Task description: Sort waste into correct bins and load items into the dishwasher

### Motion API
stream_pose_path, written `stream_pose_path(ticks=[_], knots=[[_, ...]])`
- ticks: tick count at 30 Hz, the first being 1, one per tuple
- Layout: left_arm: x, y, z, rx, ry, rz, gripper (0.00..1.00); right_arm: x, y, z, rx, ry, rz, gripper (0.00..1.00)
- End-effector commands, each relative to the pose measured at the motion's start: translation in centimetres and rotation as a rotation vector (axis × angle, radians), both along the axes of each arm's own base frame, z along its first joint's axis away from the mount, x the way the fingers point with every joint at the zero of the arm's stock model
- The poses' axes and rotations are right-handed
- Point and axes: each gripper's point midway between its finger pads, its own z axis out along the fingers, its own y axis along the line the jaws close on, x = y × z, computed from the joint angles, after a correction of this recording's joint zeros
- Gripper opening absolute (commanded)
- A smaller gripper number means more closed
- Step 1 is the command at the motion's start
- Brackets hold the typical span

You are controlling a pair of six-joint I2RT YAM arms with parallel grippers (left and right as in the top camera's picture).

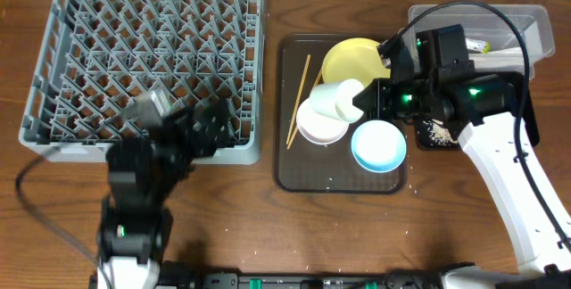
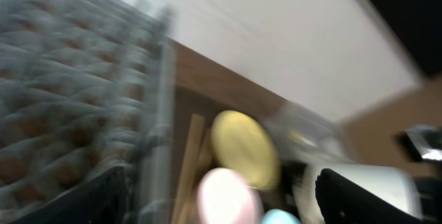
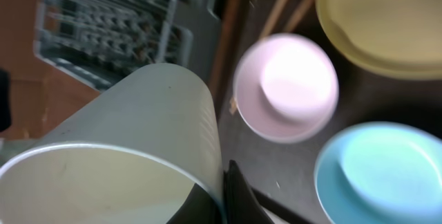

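Note:
My left gripper grabs the white cup, around its outer side from the base end [image 1: 326,99], next, to load the cup opening-down into the rack [image 1: 152,48].
My right gripper [image 1: 368,102] is shut on the rim of the small white cup [image 1: 342,97], holding it tilted above the white bowl [image 1: 318,126]. In the right wrist view the fingers [image 3: 224,189] pinch the cup's wall [image 3: 138,134]. The yellow plate [image 1: 352,57], light-blue bowl [image 1: 378,144] and chopsticks [image 1: 298,100] lie on the brown tray [image 1: 294,169]. My left gripper [image 1: 214,124] is open and empty at the front right corner of the grey dish rack [image 1: 152,48]. The left wrist view is blurred; its fingers [image 2: 221,196] are spread wide.
The clear tub [image 1: 526,20] stands at the back right with a yellow-green packet [image 1: 478,45] inside. The black tray [image 1: 419,139] with rice grains [image 1: 437,130] lies partly under my right arm. A few grains are scattered on the table near the brown tray.

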Motion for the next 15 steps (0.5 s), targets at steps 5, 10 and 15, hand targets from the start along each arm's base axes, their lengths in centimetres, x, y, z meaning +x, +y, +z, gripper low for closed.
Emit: stream_pose_path(ticks=[5, 10, 15], knots=[[1.6, -7.1, 1.1, -0.395, 0.275, -0.394, 0.88, 1.4, 0.7, 2.8, 0.139, -0.085, 0.047, 0.01], [0.8, -8.7, -1.2, -0.684, 0.631, -0.423, 0.88, 1.8, 1.8, 3.1, 0.237, -0.077, 0.105, 0.01], [-0.6, -9.8, -1.6, -0.757, 0.755, -0.537, 0.88, 1.4, 3.7, 2.8, 0.376, -0.055, 0.237, 0.01]])
